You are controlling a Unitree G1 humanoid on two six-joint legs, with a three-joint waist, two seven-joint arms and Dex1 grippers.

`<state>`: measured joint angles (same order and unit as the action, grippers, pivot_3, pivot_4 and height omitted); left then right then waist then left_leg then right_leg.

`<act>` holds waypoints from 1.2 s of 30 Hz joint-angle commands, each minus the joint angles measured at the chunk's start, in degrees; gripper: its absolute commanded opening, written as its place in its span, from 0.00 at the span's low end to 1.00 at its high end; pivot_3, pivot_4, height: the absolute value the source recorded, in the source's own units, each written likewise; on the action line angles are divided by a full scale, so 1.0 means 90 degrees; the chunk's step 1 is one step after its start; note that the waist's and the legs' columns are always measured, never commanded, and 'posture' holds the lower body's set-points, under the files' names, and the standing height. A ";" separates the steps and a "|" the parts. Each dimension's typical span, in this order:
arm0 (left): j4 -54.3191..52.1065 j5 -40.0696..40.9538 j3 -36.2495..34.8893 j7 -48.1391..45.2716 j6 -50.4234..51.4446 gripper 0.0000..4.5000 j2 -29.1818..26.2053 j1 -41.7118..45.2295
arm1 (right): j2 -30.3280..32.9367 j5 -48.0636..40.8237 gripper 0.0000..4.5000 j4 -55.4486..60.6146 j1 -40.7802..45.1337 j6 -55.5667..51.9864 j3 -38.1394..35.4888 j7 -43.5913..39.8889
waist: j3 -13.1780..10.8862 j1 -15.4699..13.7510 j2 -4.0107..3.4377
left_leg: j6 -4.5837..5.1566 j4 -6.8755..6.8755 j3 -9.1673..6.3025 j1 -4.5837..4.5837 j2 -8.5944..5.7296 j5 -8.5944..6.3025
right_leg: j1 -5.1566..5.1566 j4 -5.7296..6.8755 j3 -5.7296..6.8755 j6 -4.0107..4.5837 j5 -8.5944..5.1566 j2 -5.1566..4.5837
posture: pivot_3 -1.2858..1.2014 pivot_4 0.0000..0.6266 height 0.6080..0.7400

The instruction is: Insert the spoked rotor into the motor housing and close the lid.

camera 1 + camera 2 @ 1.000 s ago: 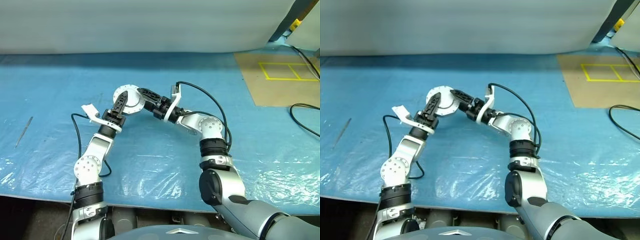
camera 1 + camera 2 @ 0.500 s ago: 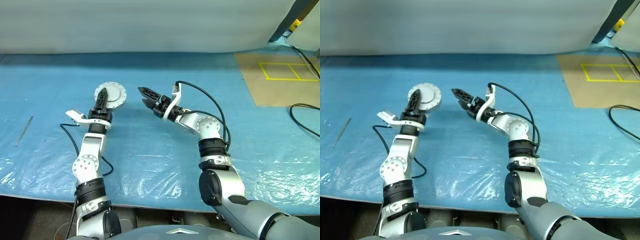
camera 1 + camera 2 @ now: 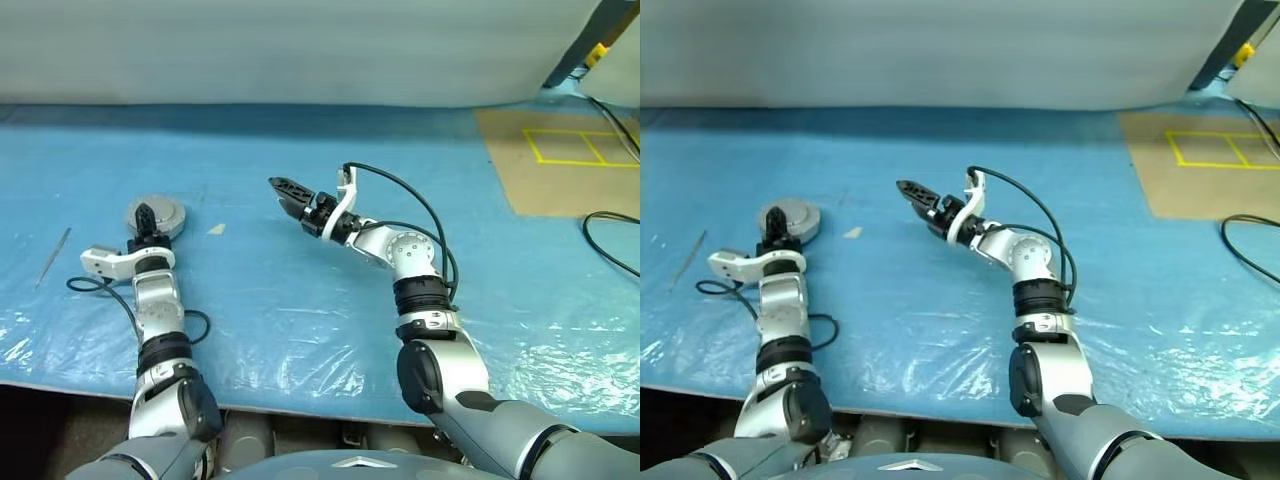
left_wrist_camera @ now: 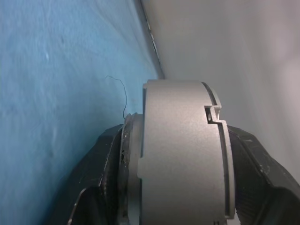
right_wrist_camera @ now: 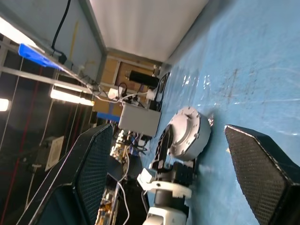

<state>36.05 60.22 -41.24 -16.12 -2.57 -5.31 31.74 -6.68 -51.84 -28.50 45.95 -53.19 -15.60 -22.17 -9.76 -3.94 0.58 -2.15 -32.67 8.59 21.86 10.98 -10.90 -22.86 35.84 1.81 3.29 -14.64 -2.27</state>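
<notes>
The grey motor housing (image 3: pixel 170 214) is low, its lower side over the blue sheet, so it is now time for my left gripper to open.
My left gripper (image 3: pixel 147 214) is shut on the motor housing (image 4: pixel 178 154), a squat grey metal puck. One black finger lies on each flat face, low over the blue sheet at the far left. The lid (image 3: pixel 170 213) looks shut on the housing, and its round grey face is turned toward the head camera. The spoked rotor is out of view. My right gripper (image 3: pixel 284 190) hangs above the middle of the table with its fingers open and nothing between them. It stands well apart from the housing (image 5: pixel 187 133).
A small tan scrap (image 3: pixel 216 229) lies on the blue plastic sheet (image 3: pixel 300 300) between the two grippers. A thin metal tool (image 3: pixel 52 257) lies at the far left. A brown board with yellow tape (image 3: pixel 560 160) and a black cable (image 3: pixel 610 240) are at the right.
One second ago both grippers met at the housing in mid-table. The left arm has since swung left and down with the housing in its grip. The right gripper has stayed in place, empty.
</notes>
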 commanded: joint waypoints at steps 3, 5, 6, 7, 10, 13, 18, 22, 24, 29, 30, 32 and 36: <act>0.0397 -0.0145 -0.0228 -0.0399 -0.0335 0.65 -0.0251 0.0285 | -0.0234 -0.0104 0.88 0.0353 -0.0008 -0.0012 0.0070 -0.0086 | 0.0000 -0.0018 0.0000 | 0.0000 -0.0002 0.0000 -0.0002 0.0006 0.0000 | 0.0003 0.0002 -0.0001 -0.0003 0.0002 -0.0008 | 0.52 0.24 1.00; 0.0489 -0.0156 -0.0301 -0.0376 -0.0362 0.65 -0.0270 0.0278 | -0.0226 -0.0102 0.88 0.0368 -0.0022 -0.0008 0.0079 -0.0081 | 0.0000 -0.0018 0.0000 | 0.0000 -0.0004 0.0000 -0.0003 0.0008 0.0000 | 0.0003 0.0007 -0.0001 -0.0002 0.0002 -0.0007 | 0.52 0.24 1.00; 0.0522 -0.0158 -0.0331 -0.0368 -0.0370 0.65 -0.0280 0.0275 | -0.0227 -0.0097 0.88 0.0367 -0.0022 -0.0003 0.0083 -0.0081 | 0.0000 -0.0018 0.0000 | 0.0000 -0.0004 0.0000 -0.0005 0.0009 0.0000 | 0.0003 0.0008 -0.0001 -0.0001 0.0002 -0.0006 | 0.52 0.24 1.00; 0.0543 -0.0169 -0.0350 -0.0363 -0.0376 0.65 -0.0287 0.0268 | -0.0229 -0.0086 0.88 0.0371 -0.0025 0.0003 0.0094 -0.0084 | 0.0000 -0.0016 0.0000 | 0.0000 -0.0004 0.0000 -0.0007 0.0010 0.0000 | 0.0004 0.0010 -0.0001 0.0000 0.0003 -0.0006 | 0.52 0.24 1.00; 0.0544 -0.0229 -0.0367 -0.0350 -0.0414 0.65 -0.0286 0.0222 | -0.0245 -0.0037 0.88 0.0393 -0.0048 0.0028 0.0154 -0.0102 | 0.0000 -0.0011 0.0000 | 0.0000 -0.0006 0.0002 -0.0013 0.0020 0.0000 | 0.0008 0.0012 -0.0002 0.0001 0.0003 -0.0005 | 0.52 0.24 1.00; 0.0513 -0.0236 -0.0463 -0.0260 -0.0574 0.78 -0.0274 0.0195 | -0.0203 0.0141 0.89 0.0447 -0.0101 0.0082 0.0369 -0.0193 | 0.0001 -0.0010 -0.0002 | 0.0000 -0.0007 0.0002 -0.0014 0.0024 0.0000 | 0.0010 0.0014 -0.0002 0.0002 0.0004 -0.0005 | 0.52 0.24 1.00; 0.0422 -0.0371 -0.0651 -0.0006 -0.1294 1.00 -0.0287 0.0110 | -0.0053 0.0769 0.89 0.0677 -0.0292 0.0328 0.1058 -0.0536 | 0.0002 0.0022 -0.0004 | -0.0002 0.0000 0.0010 -0.0056 0.0036 -0.0001 | 0.0045 0.0005 -0.0002 0.0005 0.0004 0.0000 | 0.52 0.24 1.00; 0.0258 -0.0838 -0.0639 0.0475 -0.1933 1.00 -0.0299 -0.0153 | 0.0006 0.1140 0.89 0.0739 -0.0360 0.0549 0.1328 -0.0705 | 0.0002 0.0017 -0.0004 | -0.0002 0.0002 0.0012 -0.0064 0.0039 -0.0001 | 0.0054 -0.0003 -0.0002 0.0005 0.0005 0.0001 | 0.52 0.24 1.00; 0.0078 -0.1138 -0.0516 0.0656 -0.2090 1.00 -0.0323 -0.0352 | 0.0033 0.1272 0.89 0.0795 -0.0402 0.0628 0.1439 -0.0797 | 0.0002 0.0015 -0.0004 | -0.0002 0.0003 0.0012 -0.0064 0.0037 -0.0001 | 0.0056 -0.0005 -0.0003 0.0005 0.0005 0.0000 | 0.52 0.24 1.00; -0.1128 -0.1922 0.0266 0.0210 -0.2150 1.00 -0.0269 -0.1168 | 0.0120 0.1818 0.89 0.0953 -0.0551 0.1202 0.1759 -0.0960 | -0.0001 -0.0003 0.0004 | -0.0002 0.0010 0.0012 -0.0063 0.0038 -0.0001 | 0.0055 -0.0012 -0.0002 0.0004 0.0005 0.0000 | 0.52 0.24 1.00; -0.1509 -0.1960 0.0516 -0.0094 -0.2039 1.00 -0.0229 -0.1403 | 0.0136 0.1940 0.89 0.1004 -0.0581 0.1374 0.1808 -0.0984 | -0.0002 -0.0009 0.0010 | -0.0002 0.0011 0.0011 -0.0059 0.0038 -0.0002 | 0.0053 -0.0013 -0.0001 0.0004 0.0005 0.0000 | 0.52 0.24 1.00; -0.2175 -0.1979 0.0988 -0.0561 -0.1716 1.00 -0.0200 -0.1814 | 0.0216 0.2265 0.89 0.1188 -0.0625 0.1769 0.2015 -0.1094 | -0.0003 -0.0038 0.0011 | -0.0002 0.0012 0.0011 -0.0057 0.0037 -0.0001 | 0.0052 -0.0013 0.0000 0.0005 0.0005 -0.0002 | 0.52 0.24 1.00; -0.3307 -0.2296 0.2209 -0.1744 -0.1020 1.00 -0.0507 -0.2503 | 0.0500 0.2869 0.89 0.1602 -0.0724 0.2497 0.2414 -0.1324 | -0.0004 -0.0045 0.0012 | -0.0001 0.0008 0.0011 -0.0056 0.0037 -0.0001 | 0.0054 -0.0012 0.0000 0.0005 0.0004 -0.0006 | 0.52 0.24 1.00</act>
<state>10.95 41.52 -25.08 -27.28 -13.68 -8.44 9.93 -2.85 -28.02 -17.50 39.51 -34.35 4.93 -32.60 -9.79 -4.35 0.69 -2.16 -32.61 8.70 21.33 11.31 -10.91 -22.36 35.74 1.80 3.34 -14.60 -2.32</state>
